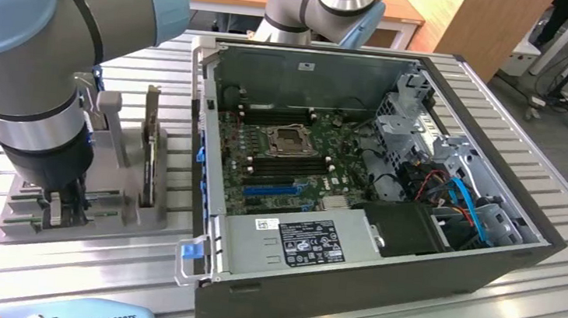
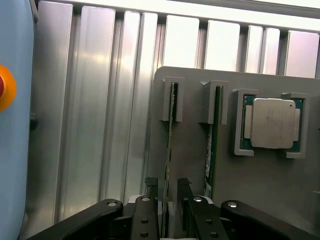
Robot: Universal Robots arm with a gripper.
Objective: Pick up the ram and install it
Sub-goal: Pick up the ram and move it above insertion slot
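Observation:
The ram (image 2: 170,120) is held at both ends by the holder's grey posts. My gripper should next grab the ram by the bare middle of its long edge (image 2: 166,186) to pick it up.
The ram (image 2: 170,120), a thin green board, stands on edge in a slot of the grey holder plate (image 2: 190,150). My gripper (image 2: 168,192) is open. Its black fingers (image 2: 151,189) stand on either side of the ram's near end, and the pads do not press on it. In the exterior view the gripper (image 1: 60,212) hangs low over the grey holder (image 1: 100,227), to the exterior view's left of the open computer case (image 1: 360,237). The motherboard (image 1: 285,151) lies bare inside the case.
A second green board (image 2: 212,145) stands in the neighbouring slot. Beyond it a square silver processor (image 2: 272,122) sits in its cradle. A tall dark card (image 1: 150,146) rises from the holder. A blue pendant (image 1: 71,314) lies at the table's near edge. A drive cage and cables fill the case's right side.

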